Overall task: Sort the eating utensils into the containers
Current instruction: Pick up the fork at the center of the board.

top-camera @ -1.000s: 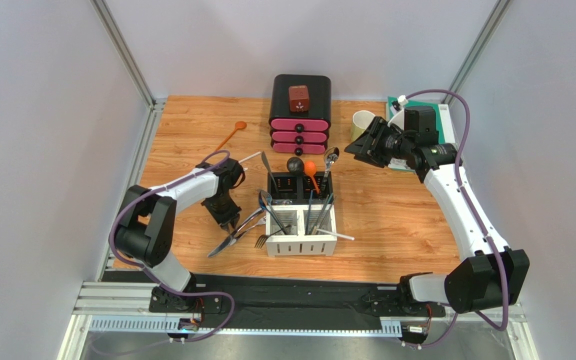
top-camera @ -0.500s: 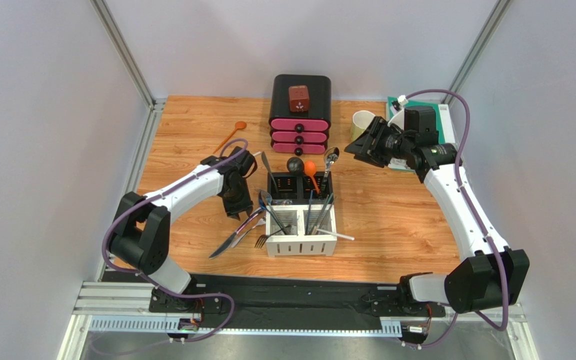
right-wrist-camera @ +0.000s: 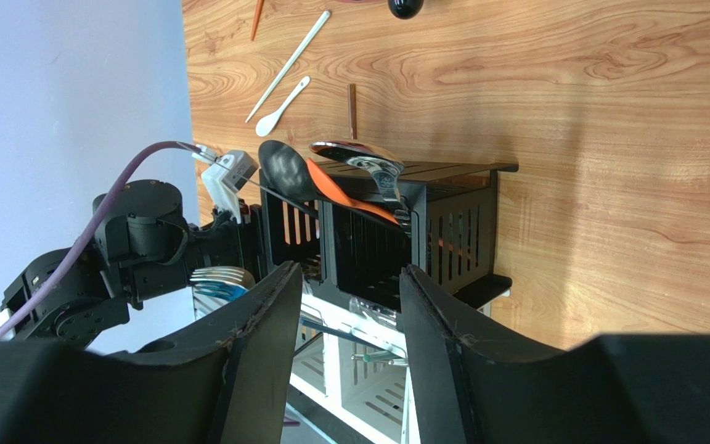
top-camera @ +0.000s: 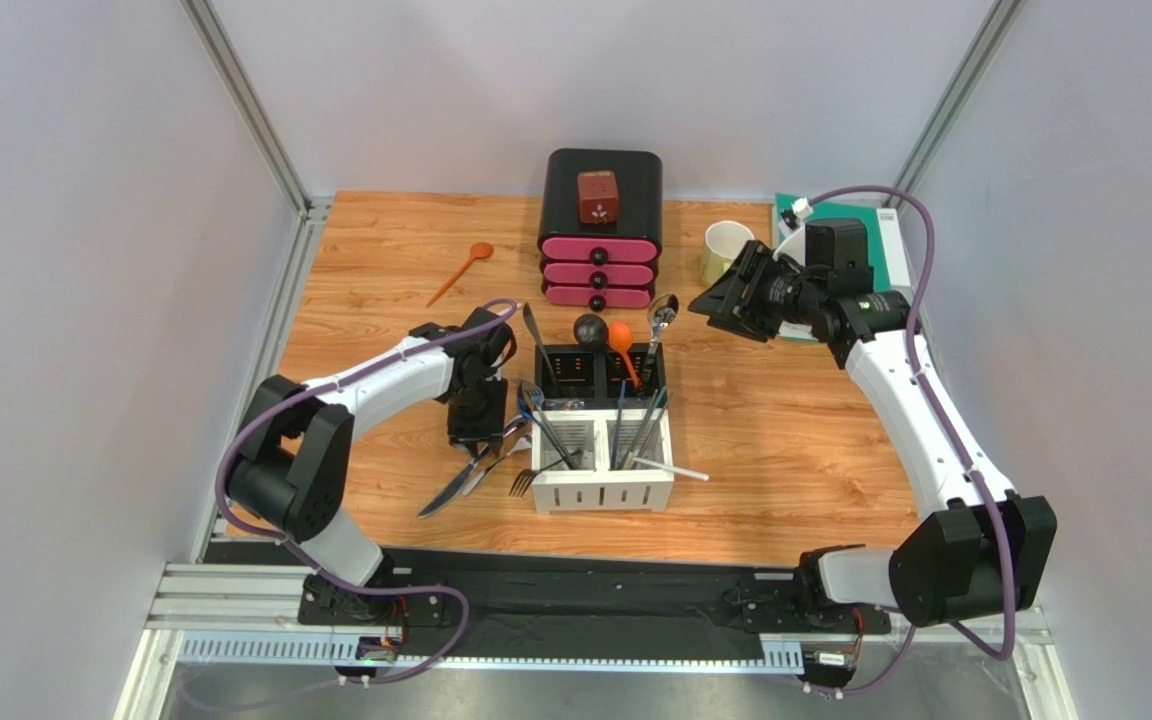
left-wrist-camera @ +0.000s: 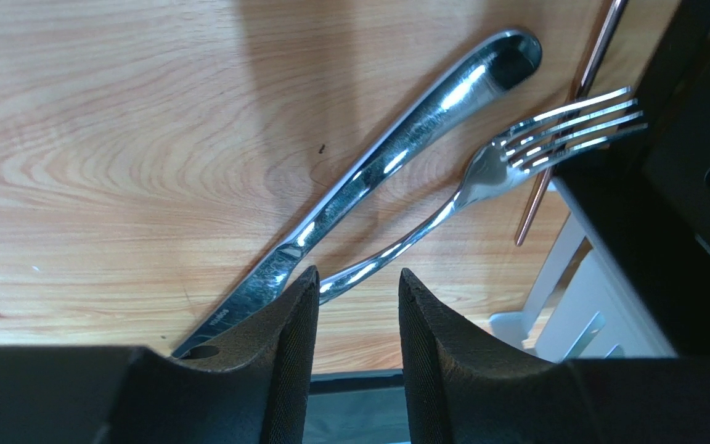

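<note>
My left gripper grabs the silver fork across its handle near the tined head next, so the handle end stays free to go into the caddy.
A silver knife and a silver fork lie side by side on the wood just left of the caddy. My left gripper hangs open right above the fork's handle, with nothing between its fingers. In the top view it sits by the caddy's left side. The caddy holds an orange spoon, a black spoon, a silver spoon and several dark and silver utensils. An orange long-handled spoon lies at the back left. My right gripper hovers open and empty at the back right.
A black-and-pink drawer box stands behind the caddy, with a pale green mug to its right. A white spoon and a white stick lie on the wood near the left arm. A thin copper rod lies by the caddy.
My left gripper has moved slightly right toward the caddy, and its jaws have opened wider. The knife and fork stay on the table. The right arm has barely moved.
</note>
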You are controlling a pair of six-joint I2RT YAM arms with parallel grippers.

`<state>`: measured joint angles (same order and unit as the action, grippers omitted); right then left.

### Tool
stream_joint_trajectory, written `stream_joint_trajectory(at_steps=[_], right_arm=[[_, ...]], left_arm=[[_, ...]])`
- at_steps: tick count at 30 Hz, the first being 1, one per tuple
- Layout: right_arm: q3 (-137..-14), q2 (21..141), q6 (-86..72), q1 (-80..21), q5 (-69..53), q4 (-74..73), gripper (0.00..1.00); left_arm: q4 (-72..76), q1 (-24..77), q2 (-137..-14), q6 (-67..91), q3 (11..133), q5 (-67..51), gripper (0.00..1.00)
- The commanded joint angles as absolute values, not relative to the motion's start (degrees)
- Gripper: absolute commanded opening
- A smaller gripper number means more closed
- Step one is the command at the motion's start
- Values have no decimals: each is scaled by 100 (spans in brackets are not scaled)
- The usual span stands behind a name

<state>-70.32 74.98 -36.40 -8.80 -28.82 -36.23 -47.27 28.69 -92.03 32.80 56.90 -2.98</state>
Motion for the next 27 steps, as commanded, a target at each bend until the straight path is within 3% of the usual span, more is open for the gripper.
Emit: stream_joint_trajectory(at_steps=[1, 27], right_arm=[[-7022, 7339, -3612, -844, -2918, -3445, 49], [-6970, 7260, -3630, -782, -2936, -3454, 49]], left_arm=[[-4649, 2944, -9228, 2567, 5801, -413, 43], [-4333, 3419, -10274, 2575, 6064, -53, 39]])
